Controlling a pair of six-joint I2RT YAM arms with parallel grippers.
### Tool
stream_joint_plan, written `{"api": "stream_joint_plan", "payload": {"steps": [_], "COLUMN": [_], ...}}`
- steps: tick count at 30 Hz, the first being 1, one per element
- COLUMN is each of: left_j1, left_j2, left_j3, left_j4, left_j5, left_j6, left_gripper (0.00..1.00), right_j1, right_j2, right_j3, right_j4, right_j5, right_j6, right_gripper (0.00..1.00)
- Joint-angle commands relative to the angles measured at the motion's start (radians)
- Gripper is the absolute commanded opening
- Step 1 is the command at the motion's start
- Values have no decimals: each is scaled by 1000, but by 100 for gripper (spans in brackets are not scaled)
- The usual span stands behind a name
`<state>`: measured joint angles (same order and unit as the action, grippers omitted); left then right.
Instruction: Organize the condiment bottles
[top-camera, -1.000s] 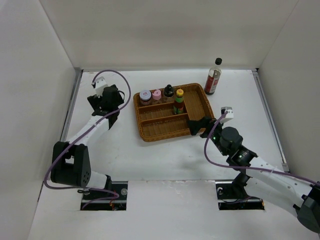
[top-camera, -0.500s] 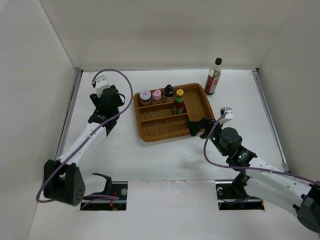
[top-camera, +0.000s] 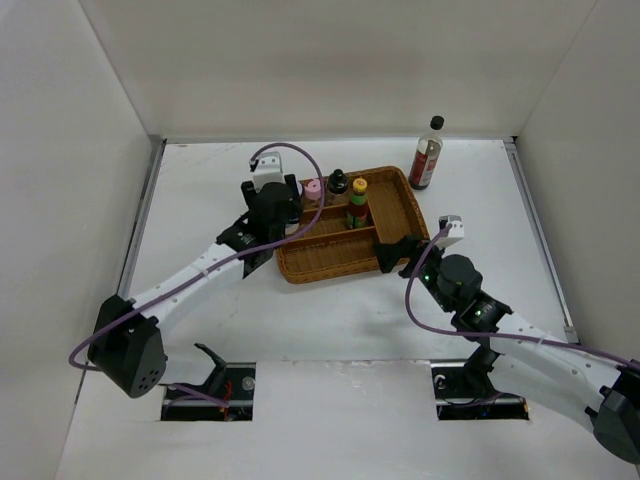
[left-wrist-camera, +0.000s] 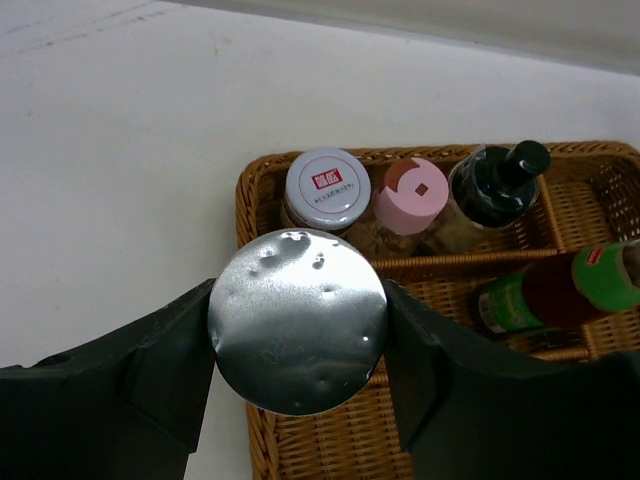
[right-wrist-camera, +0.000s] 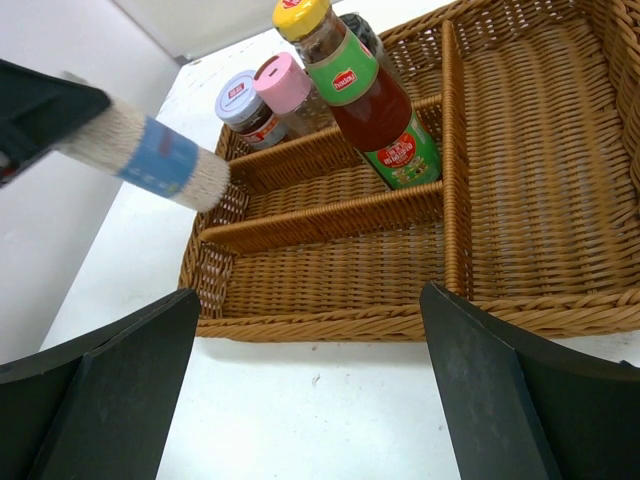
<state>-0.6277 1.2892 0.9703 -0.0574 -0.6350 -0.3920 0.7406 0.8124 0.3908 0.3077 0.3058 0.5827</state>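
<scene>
My left gripper needs to lower the jar about 7 cm and move it about 3 cm to the right, into the middle row, before it lets go. The jar's bottom is hanging tilted above the tray's end rim and would hit that rim if I released the jar now.
My left gripper (top-camera: 272, 215) is shut on the grey-lidded, blue-labelled jar (left-wrist-camera: 298, 320), held tilted over the left end of the wicker tray (top-camera: 330, 264). The jar (right-wrist-camera: 150, 160) shows its blue label in the right wrist view. In the tray's back row stand the purple-white-topped shaker (left-wrist-camera: 327, 187), the pink-topped shaker (left-wrist-camera: 410, 195) and the black-capped one (left-wrist-camera: 497, 185). The yellow-capped green-red sauce bottle (top-camera: 358, 203) stands beside them. The tall dark red bottle (top-camera: 426, 155) is on the table behind the tray. My right gripper (right-wrist-camera: 310, 400) is open at the tray's near right corner, holding nothing.
The tray (right-wrist-camera: 330, 325) is split by wicker dividers (right-wrist-camera: 330, 222) into long rows and a wide right section. White walls close in the table on three sides. A purple cable (top-camera: 300, 152) loops above the left wrist.
The left gripper shut on the jar at the far left of the table and swung right with it to the tray's left end. The right arm has not moved.
</scene>
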Motion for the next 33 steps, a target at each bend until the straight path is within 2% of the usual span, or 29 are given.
{"api": "stream_joint_plan", "payload": {"steps": [1,10,16,22,25,27,29,33], "left_j1": [1,-20,-37,-46,-49,-51,-53,-59], "left_j2": [11,130,206,217,206,193,165,43], "left_j3": [65,35,-25,-58,-67,-73,-79,-123], "left_j4": [163,192,232,255,261,263,263,283], "left_j5": [-23,20,6,1,1,4,8,17], "left_j6": [-2,-8,-11,-16,-11,-10,-7,-4], "left_gripper": [44,46,55,70,83,90,100,100], "right_j1": [-1,-2,-8,-13,-14,-14,-14,-20], "right_j2": [-6,-5,7,11,2,-12,-27,-24], "right_j3": [-3,-1,-1,3,14,31,58,157], "right_j4": [68,68,68,62,47,25,-1,-73], "right_j5": [-5,-2,7,38,53,64,69,82], "right_j6": [14,12,8,3,-3,-3,-12,-30], "right_gripper": [99,99,99,98,94,88,73,45]}}
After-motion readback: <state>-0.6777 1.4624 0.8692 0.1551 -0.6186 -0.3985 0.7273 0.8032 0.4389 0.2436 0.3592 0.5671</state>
